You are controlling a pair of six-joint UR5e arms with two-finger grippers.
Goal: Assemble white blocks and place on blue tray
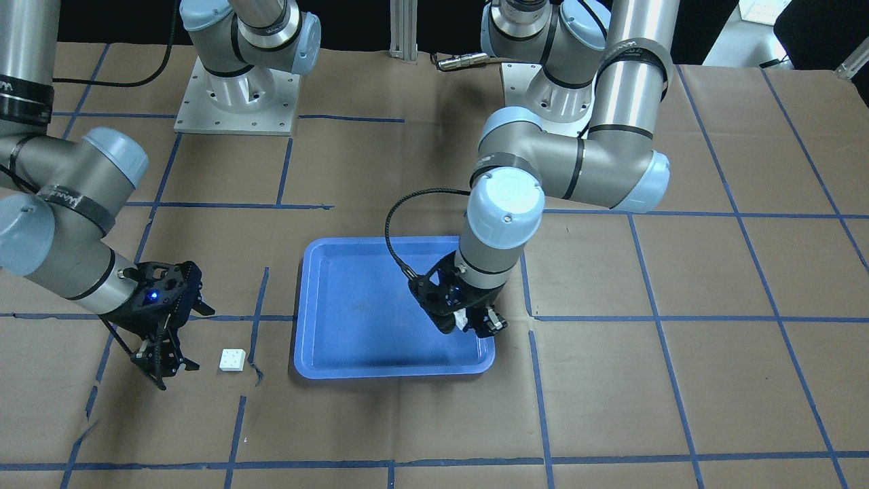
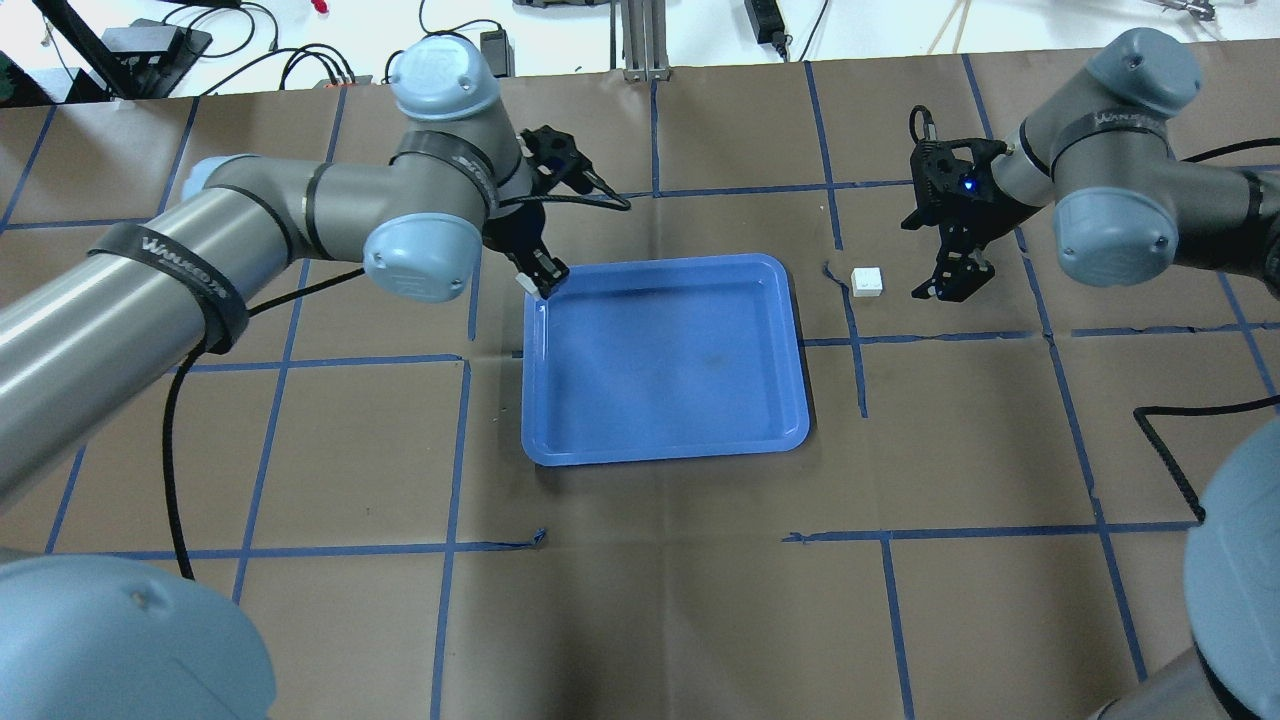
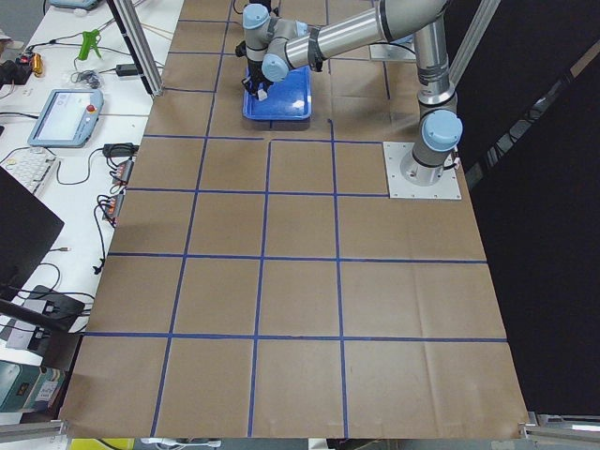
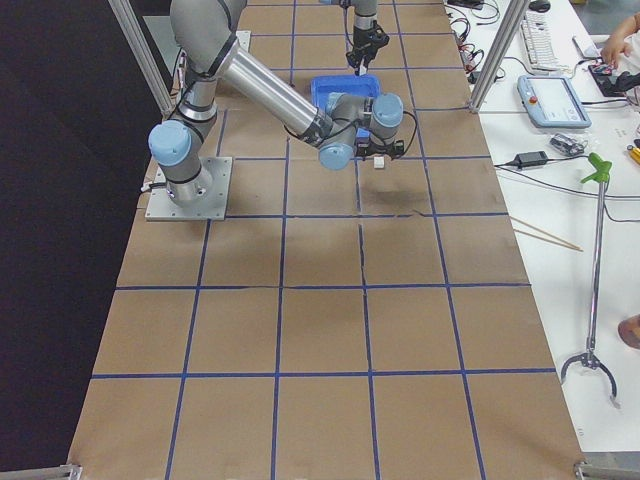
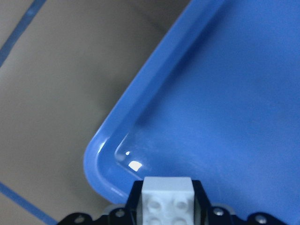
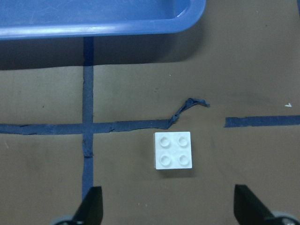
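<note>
The right gripper takes hold of the other white block by its flat sides next, to assemble the blocks on the blue tray (image 1: 366,310) (image 6: 103,14).
The blue tray (image 2: 803,352) lies mid-table and also shows in the front view (image 1: 303,305). My left gripper (image 2: 540,275) is shut on one white block (image 5: 168,197) and holds it just above the tray's corner (image 5: 101,154); in the front view the gripper (image 1: 475,324) hangs over the tray's near right corner. The other white block (image 2: 867,283) lies studs up on the paper beside the tray, also seen in the front view (image 1: 231,360) and the right wrist view (image 6: 173,150). My right gripper (image 2: 950,283) is open and empty, just beyond that block, fingers (image 6: 91,208) wide apart.
Brown paper with a blue tape grid (image 2: 860,340) covers the table. A loose curl of tape (image 6: 190,107) lies between the block and the tray's rim (image 6: 93,29). The arm bases (image 1: 237,95) stand at the robot's side.
</note>
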